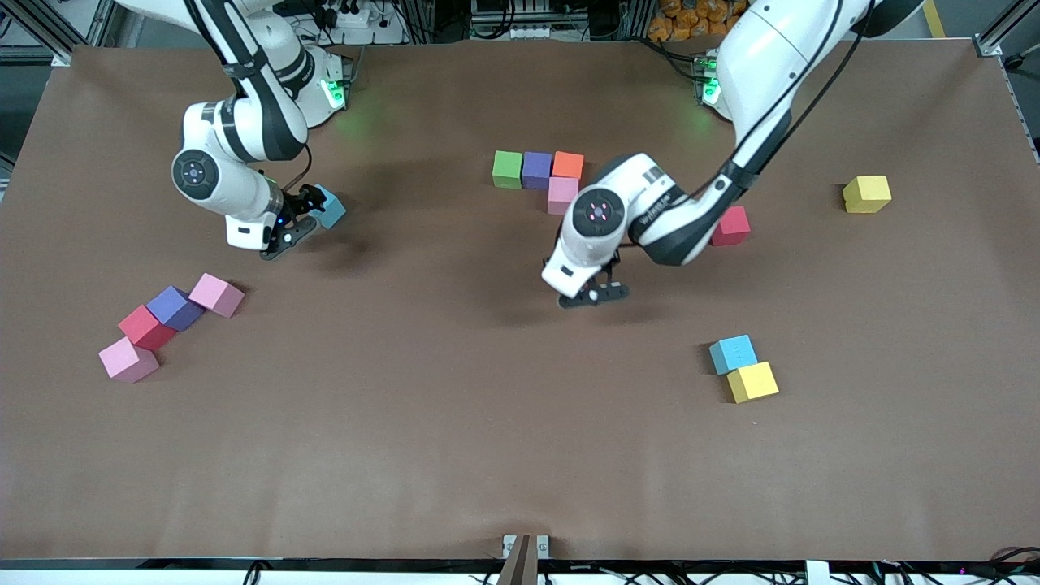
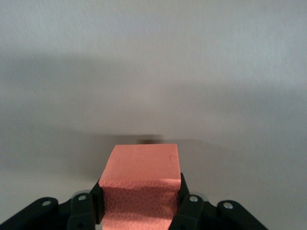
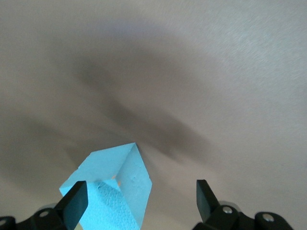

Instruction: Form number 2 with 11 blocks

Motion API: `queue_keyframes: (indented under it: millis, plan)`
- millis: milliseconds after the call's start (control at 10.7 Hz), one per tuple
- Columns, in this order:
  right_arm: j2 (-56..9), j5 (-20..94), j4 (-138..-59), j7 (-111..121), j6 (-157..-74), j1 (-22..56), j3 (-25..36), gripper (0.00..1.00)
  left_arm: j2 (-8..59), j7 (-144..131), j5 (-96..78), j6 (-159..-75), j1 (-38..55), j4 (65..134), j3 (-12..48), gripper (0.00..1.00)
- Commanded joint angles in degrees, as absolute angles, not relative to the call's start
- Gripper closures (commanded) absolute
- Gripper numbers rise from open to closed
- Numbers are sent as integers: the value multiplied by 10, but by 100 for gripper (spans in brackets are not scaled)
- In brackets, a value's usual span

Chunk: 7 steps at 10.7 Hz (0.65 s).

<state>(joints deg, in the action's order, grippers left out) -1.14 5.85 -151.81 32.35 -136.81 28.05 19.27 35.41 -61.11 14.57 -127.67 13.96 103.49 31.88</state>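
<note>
My right gripper should move about 4 cm across, toward the light blue block, and about 2 cm down, and only then close on it. One gripper finger overlaps the light blue block's corner [image 3: 67, 190], the other stops short of the block's side [image 3: 136, 187].
Green [image 1: 507, 169], purple [image 1: 536, 170] and orange [image 1: 568, 165] blocks form a row mid-table, with a pink block [image 1: 562, 195] touching the orange one on the side nearer the front camera. My left gripper [image 1: 595, 294] hangs over bare table nearer the front camera than this group. It is shut on a salmon-pink block [image 2: 141, 167], which the hand hides in the front view. My right gripper [image 1: 313, 213] is open at the right arm's end. A light blue block [image 1: 329, 207] shows only partly between its fingers [image 3: 76, 203], its corner overlapped by one of them, turned corner-on [image 3: 120, 187].
A red block [image 1: 730, 226] lies beside the left forearm and a yellow one [image 1: 866, 194] toward the table's edge on my left. Light blue [image 1: 733, 354] and yellow [image 1: 751, 382] blocks touch nearer the camera. Pink [image 1: 216, 294], purple [image 1: 174, 308], red [image 1: 146, 327] and pink [image 1: 128, 359] blocks cluster at the right arm's end.
</note>
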Motion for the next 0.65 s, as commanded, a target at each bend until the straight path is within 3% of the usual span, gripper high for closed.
queue_keyframes:
  millis: [0,187,561]
  plan:
    - [26,56,-1546,346,-1373,287,197,0,326,-657,162,-1303,140,1086,337,90]
    - [27,77,-1546,349,-1369,334,236,0,318,-659,172,-1317,141,1109,345,90]
    - [27,101,-1559,365,-1374,381,257,0,302,-690,239,-1375,141,1168,347,90]
